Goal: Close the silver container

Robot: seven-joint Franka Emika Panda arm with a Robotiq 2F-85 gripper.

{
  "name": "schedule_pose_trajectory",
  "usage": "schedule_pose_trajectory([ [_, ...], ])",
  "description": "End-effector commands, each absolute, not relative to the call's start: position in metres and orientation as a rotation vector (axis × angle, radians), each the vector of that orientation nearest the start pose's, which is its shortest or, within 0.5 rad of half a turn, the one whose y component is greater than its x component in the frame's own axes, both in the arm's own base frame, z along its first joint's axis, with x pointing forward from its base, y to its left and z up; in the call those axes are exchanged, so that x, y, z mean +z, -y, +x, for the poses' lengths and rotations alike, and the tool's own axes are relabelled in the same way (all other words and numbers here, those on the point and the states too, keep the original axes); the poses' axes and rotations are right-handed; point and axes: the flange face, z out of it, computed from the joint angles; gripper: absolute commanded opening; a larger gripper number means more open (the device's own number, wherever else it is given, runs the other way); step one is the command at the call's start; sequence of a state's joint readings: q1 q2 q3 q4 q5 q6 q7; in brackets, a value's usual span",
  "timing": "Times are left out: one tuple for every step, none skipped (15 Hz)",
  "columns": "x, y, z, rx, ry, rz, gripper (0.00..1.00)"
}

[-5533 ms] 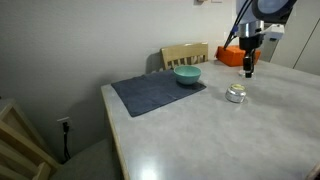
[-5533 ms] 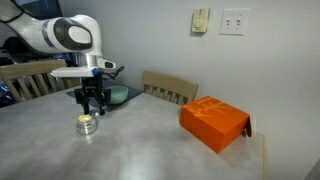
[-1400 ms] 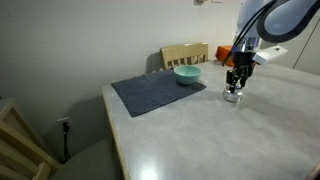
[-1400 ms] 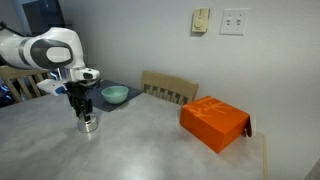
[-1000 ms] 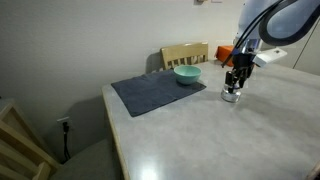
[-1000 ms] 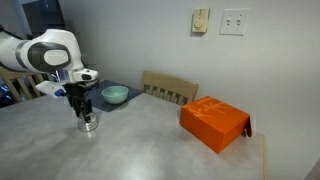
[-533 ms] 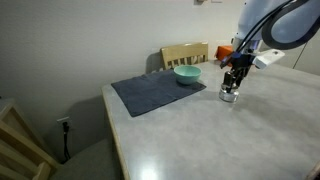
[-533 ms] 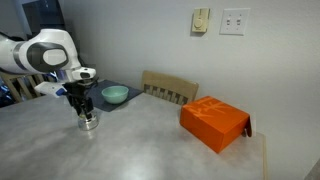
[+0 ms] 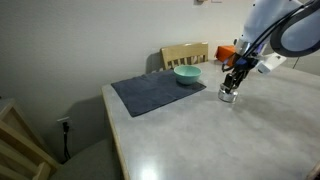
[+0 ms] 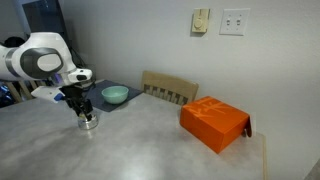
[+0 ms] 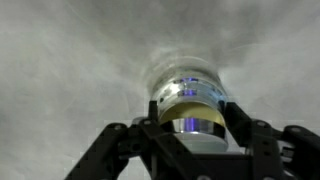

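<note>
The lid's shiny rim sits level between my fingers against the silver container's yellowish side point(image 11: 190, 108), so it is time for my gripper to release the lid now.
The silver container point(image 9: 229, 97) is a small shiny round tin on the grey table, near the teal bowl. It also shows in an exterior view point(image 10: 88, 124) and sits in the middle of the wrist view point(image 11: 188, 92), where a pale yellowish band shows at its near side. My gripper point(image 9: 231, 88) points down over it, also visible in an exterior view point(image 10: 85, 114). In the wrist view the two black fingers point(image 11: 190, 125) sit against the tin's left and right sides, shut on it. The tin's top is hidden by the gripper in both exterior views.
A teal bowl point(image 9: 187, 74) stands on a dark mat point(image 9: 150, 95) behind the tin, also seen in an exterior view point(image 10: 115, 95). An orange box point(image 10: 213, 122) lies farther along the table. A wooden chair point(image 10: 170, 88) stands at the table's far edge.
The gripper has stayed down on the tin over the last second. The arm's upper links have swung a little sideways, and the tin has shifted only slightly.
</note>
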State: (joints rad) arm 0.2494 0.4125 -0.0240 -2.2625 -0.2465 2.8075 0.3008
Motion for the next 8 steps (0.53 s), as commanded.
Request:
schedule_pose_trajectory([
  [0.1872, -0.1281, 0.5206, -0.287, 0.267, -3.186, 0.43],
  [0.1862, -0.1278, 0.5201, -0.288, 0.260, -3.184, 0.43],
  [0.1857, -0.1279, 0.5196, -0.284, 0.255, -3.185, 0.43],
  [0.1883, -0.1321, 0.5296, -0.276, 0.251, -3.182, 0.68],
  [0.1882, -0.1323, 0.5293, -0.278, 0.252, -3.182, 0.68],
  [0.1882, -0.1323, 0.5292, -0.279, 0.252, -3.182, 0.68],
  [0.1882, -0.1324, 0.5292, -0.279, 0.253, -3.182, 0.68],
  [0.1882, -0.1324, 0.5292, -0.280, 0.253, -3.182, 0.68],
])
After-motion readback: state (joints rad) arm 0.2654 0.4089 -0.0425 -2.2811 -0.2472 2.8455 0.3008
